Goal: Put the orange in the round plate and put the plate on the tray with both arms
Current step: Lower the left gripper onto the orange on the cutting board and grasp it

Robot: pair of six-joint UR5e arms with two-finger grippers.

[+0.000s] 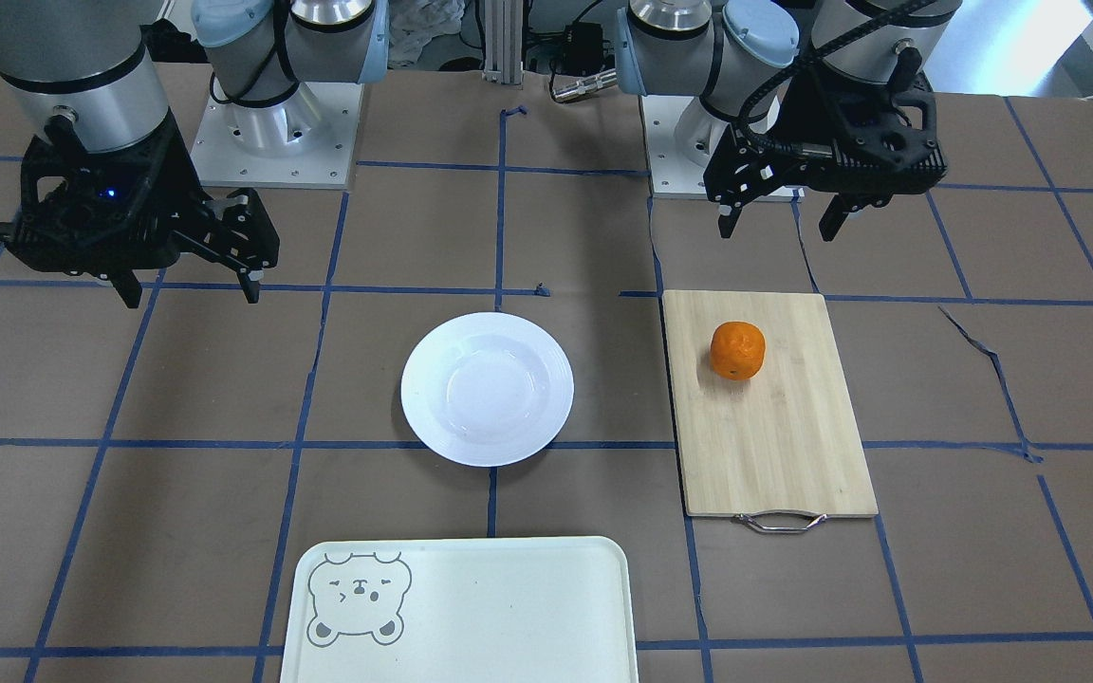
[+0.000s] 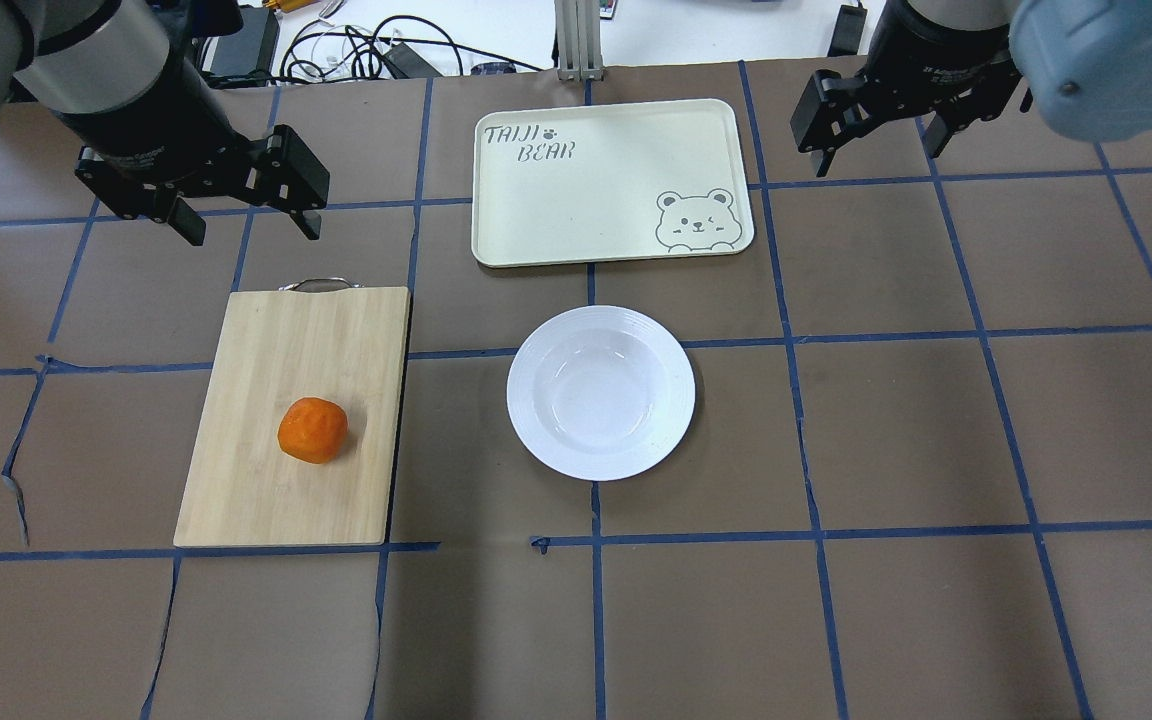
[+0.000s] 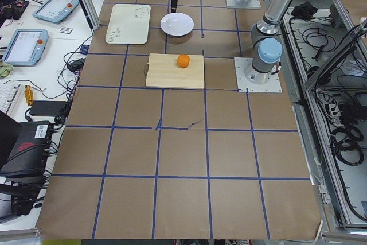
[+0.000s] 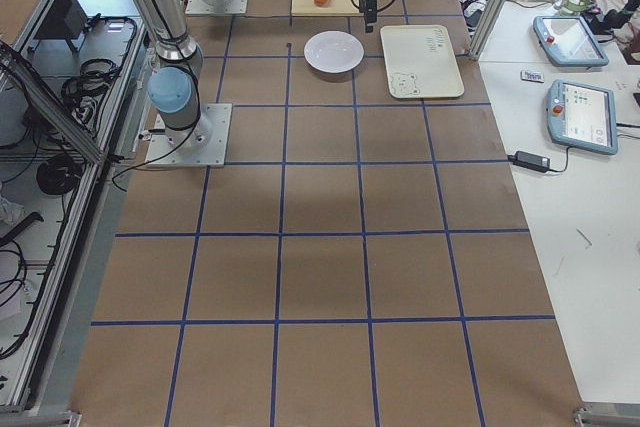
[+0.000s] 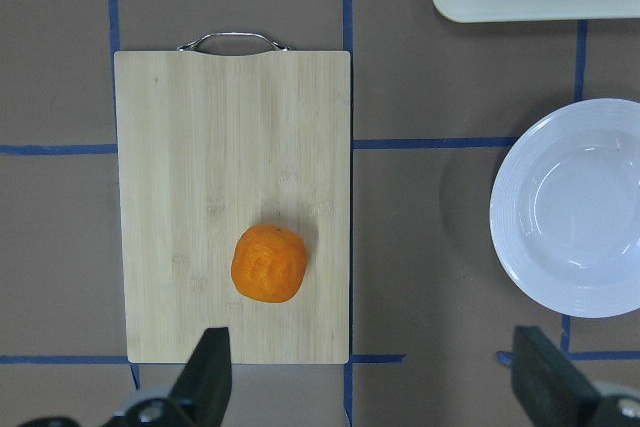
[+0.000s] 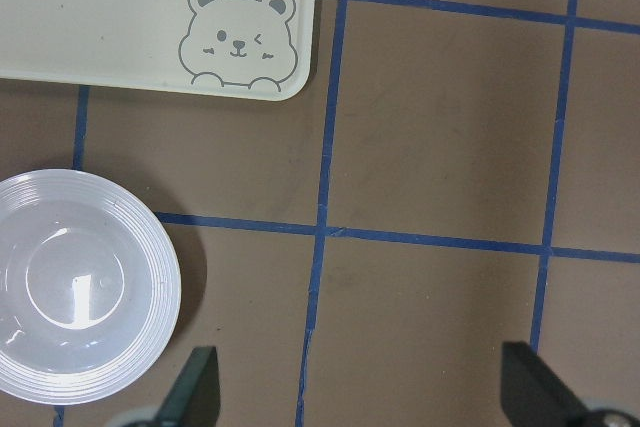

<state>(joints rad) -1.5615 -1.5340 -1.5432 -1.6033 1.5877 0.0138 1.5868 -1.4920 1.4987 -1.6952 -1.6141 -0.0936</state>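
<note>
The left gripper grabs the orange (image 1: 737, 350) by its rounded sides next, to place the orange in the round plate (image 1: 487, 389).
The orange (image 1: 737, 350) (image 2: 312, 430) (image 5: 268, 263) lies on a bamboo cutting board (image 2: 286, 490). The empty white round plate (image 1: 487, 389) (image 2: 600, 392) (image 6: 75, 287) rests on the table between the board and the cream tray (image 1: 471, 607) (image 2: 586, 180), whose bear outline faces the plate. My left gripper (image 1: 779, 228) (image 2: 249, 230) (image 5: 375, 387) hangs open and empty high above the board. My right gripper (image 1: 191, 292) (image 2: 876, 150) (image 6: 365, 392) is also open and empty, high beside the tray's right end, well away from the plate.
The board's metal handle (image 2: 316, 285) points toward the tray side. Both arm bases (image 1: 271, 133) (image 1: 698, 142) stand at the robot's edge of the table. Blue tape lines grid the brown tabletop. Cables and pendants (image 4: 575, 112) lie on the bench beyond the tray.
</note>
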